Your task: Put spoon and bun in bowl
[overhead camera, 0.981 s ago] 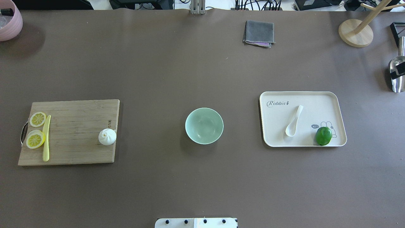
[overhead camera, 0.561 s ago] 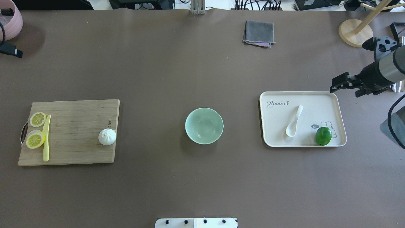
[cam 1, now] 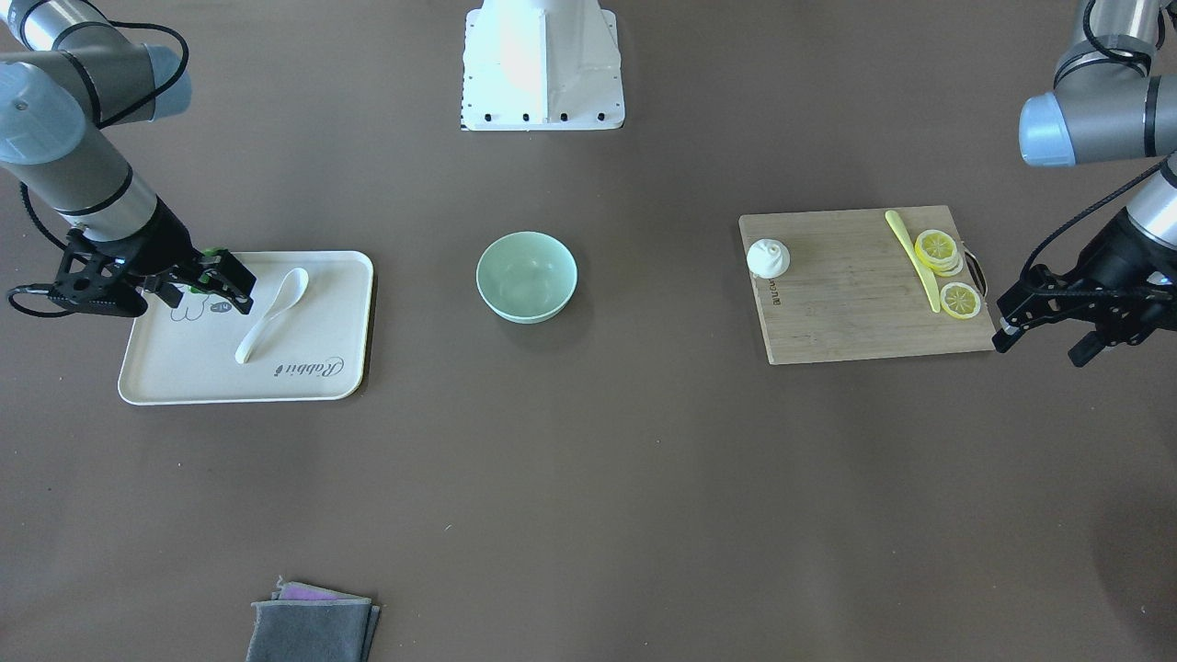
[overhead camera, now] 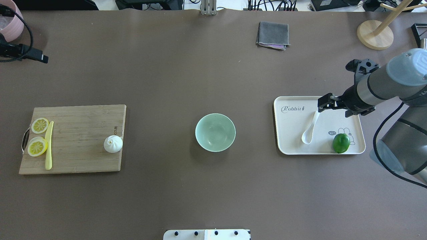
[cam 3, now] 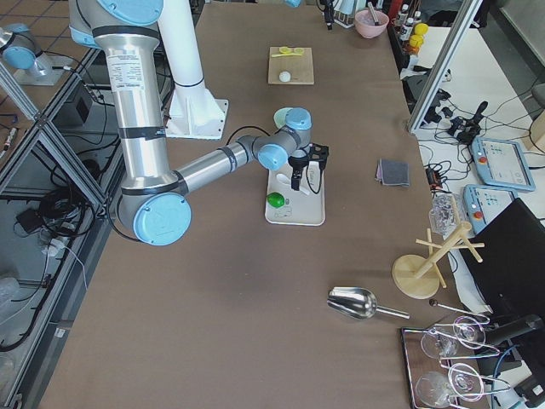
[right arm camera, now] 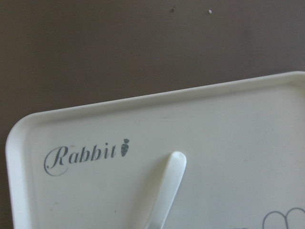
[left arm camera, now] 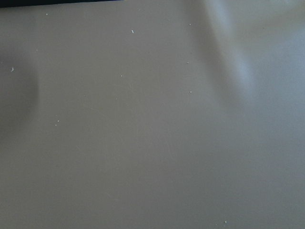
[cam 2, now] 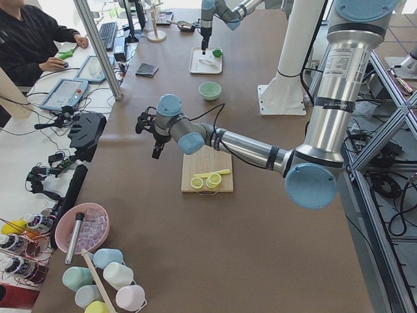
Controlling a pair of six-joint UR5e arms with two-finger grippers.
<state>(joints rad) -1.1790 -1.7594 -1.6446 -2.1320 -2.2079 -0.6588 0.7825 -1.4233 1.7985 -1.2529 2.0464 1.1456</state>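
Both fingers of my right gripper are over the tray (cam 1: 210, 335) beside the spoon's handle (cam 1: 259, 333), so it is too early to close. It first shifts toward the spoon, then closes on it.
The white spoon (overhead camera: 310, 128) lies on a cream tray (overhead camera: 290, 140), handle pointing to the far side; its handle tip shows in the right wrist view (right arm camera: 167, 188). My right gripper (overhead camera: 324, 103) hovers open over the tray's far part, just above the spoon's handle end (cam 1: 276, 308). The white bun (overhead camera: 113, 144) sits at the right edge of a wooden cutting board (overhead camera: 80, 133). The mint-green bowl (overhead camera: 215, 133) stands empty at the table's middle. My left gripper (cam 1: 1039, 348) is open and empty, off the board's outer end, far from the bun (cam 1: 768, 257).
A green lime (overhead camera: 341, 143) lies on the tray's near right corner. Lemon slices (overhead camera: 37, 146) and a pale-yellow knife (overhead camera: 49, 145) lie on the board's left part. A folded grey cloth (overhead camera: 273, 35), a wooden stand (overhead camera: 375, 35) and a pink bowl (overhead camera: 11, 23) stand along the far edge.
My right arm has come in from the right edge and moved left over the tray to the spoon's handle. My left gripper has come into view at the far left.
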